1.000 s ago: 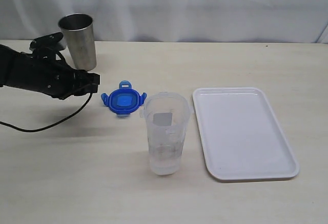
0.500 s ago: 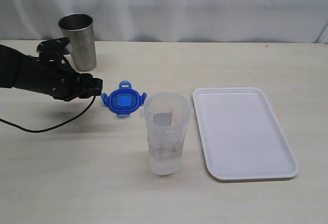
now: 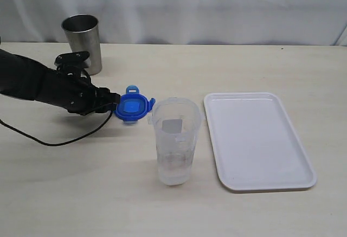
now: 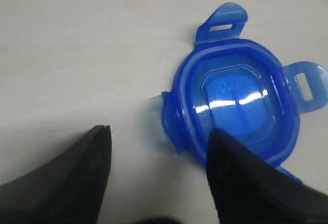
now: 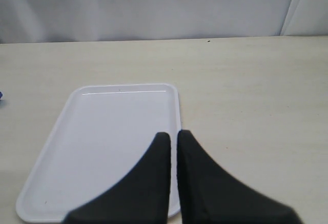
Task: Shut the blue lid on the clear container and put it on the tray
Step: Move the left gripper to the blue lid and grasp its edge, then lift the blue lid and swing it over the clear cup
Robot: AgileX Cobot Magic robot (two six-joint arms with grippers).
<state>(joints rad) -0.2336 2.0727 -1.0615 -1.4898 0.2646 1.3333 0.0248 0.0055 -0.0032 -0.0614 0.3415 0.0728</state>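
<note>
My left gripper grabs the blue lid by the upturned flap on its rim [image 4: 172,122] next, to close the clear container.
The blue lid [image 3: 132,108] [image 4: 238,98] lies flat on the table, just left of the clear container [image 3: 174,142], which stands upright with its mouth uncovered. My left gripper [image 3: 114,104] [image 4: 159,131] is open at the lid's left edge. One finger overlaps the lid's rim and the other hangs over bare table. The white tray [image 3: 260,139] [image 5: 113,131] lies right of the container with nothing on it. In the right wrist view my right gripper [image 5: 173,134] is shut and holds nothing, above the tray's edge. It does not show in the exterior view.
A grey steel tumbler [image 3: 84,42] stands at the back left, behind my left arm. A black cable [image 3: 54,139] from that arm trails on the table. White cloth hangs along the far edge.
My left arm has moved right and down toward the lid, and its fingertips now reach the lid's left edge. The lid, container and tray have not moved.
</note>
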